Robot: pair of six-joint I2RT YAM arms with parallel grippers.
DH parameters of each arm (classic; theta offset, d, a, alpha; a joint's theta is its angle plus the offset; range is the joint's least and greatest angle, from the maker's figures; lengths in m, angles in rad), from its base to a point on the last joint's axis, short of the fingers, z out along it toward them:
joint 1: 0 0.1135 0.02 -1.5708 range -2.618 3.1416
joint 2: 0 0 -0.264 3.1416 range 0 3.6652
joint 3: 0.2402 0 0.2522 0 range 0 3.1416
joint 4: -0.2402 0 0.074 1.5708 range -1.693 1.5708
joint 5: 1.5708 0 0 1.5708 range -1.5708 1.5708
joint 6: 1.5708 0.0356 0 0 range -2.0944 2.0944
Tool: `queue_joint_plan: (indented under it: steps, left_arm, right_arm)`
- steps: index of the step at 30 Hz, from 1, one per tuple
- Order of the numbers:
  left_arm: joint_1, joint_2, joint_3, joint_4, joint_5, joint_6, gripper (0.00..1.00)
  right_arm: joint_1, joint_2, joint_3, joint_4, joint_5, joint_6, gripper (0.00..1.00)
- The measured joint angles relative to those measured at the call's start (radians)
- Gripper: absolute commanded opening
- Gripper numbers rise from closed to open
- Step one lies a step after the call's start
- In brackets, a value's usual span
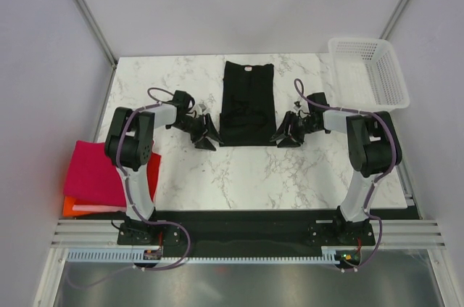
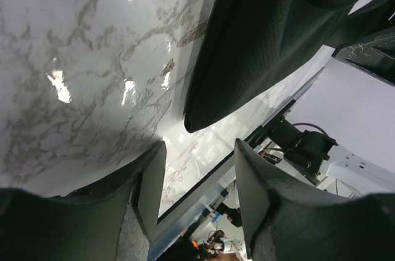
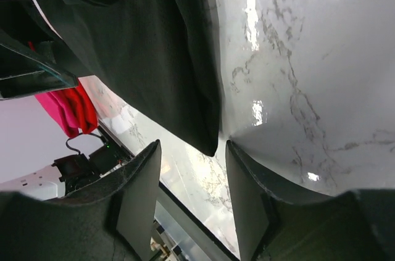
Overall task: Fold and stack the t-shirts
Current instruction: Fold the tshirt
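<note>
Next, the right gripper grabs the black t-shirt by its near corner, opposite my left gripper's corner, to fold the hem toward the collar.
A black t-shirt (image 1: 246,102) lies on the marble table (image 1: 217,169), folded into a rectangle, collar at the far end. My left gripper (image 1: 208,135) is open, just left of the shirt's near left corner (image 2: 200,119), touching nothing. My right gripper (image 1: 285,135) is open, just right of the near right corner (image 3: 207,140), empty too. Folded magenta-pink (image 1: 94,170), red (image 1: 154,169) and orange (image 1: 69,207) shirts lie stacked at the table's left edge; the pink and red ones also show in the right wrist view (image 3: 65,107).
A white plastic mesh basket (image 1: 368,73) stands at the far right corner of the table. A black strip and aluminium rails (image 1: 239,231) run along the near edge by the arm bases.
</note>
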Motion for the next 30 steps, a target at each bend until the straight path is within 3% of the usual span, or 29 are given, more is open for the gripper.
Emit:
queue_joint_plan:
  steps: [4,7,8,9,11,20,30]
  left_arm:
    - [-0.005,0.034,0.026,0.008,0.019,-0.008,0.47]
    - [-0.009,0.053,0.040,0.015,0.024,-0.014,0.29]
    - [-0.010,0.061,0.045,0.018,0.024,-0.017,0.13]
    - [-0.010,0.066,0.046,0.021,0.024,-0.020,0.03]
    - [-0.011,0.076,0.048,0.027,0.027,-0.027,0.02]
    - [-0.012,0.022,0.080,0.022,0.038,-0.033,0.02]
    - [-0.014,-0.240,0.099,0.010,0.066,-0.035,0.02]
  right_arm:
    - [0.000,0.018,0.008,0.013,-0.014,0.019,0.49]
    - [0.000,0.031,0.009,0.026,-0.016,0.028,0.36]
    - [0.000,0.039,0.009,0.031,-0.020,0.032,0.23]
    - [0.000,0.046,0.009,0.038,-0.024,0.035,0.15]
    - [0.000,0.059,0.009,0.048,-0.021,0.044,0.00]
    - [-0.006,0.013,0.018,0.044,-0.054,0.046,0.00]
    - [-0.020,-0.309,0.051,-0.060,-0.089,-0.028,0.00]
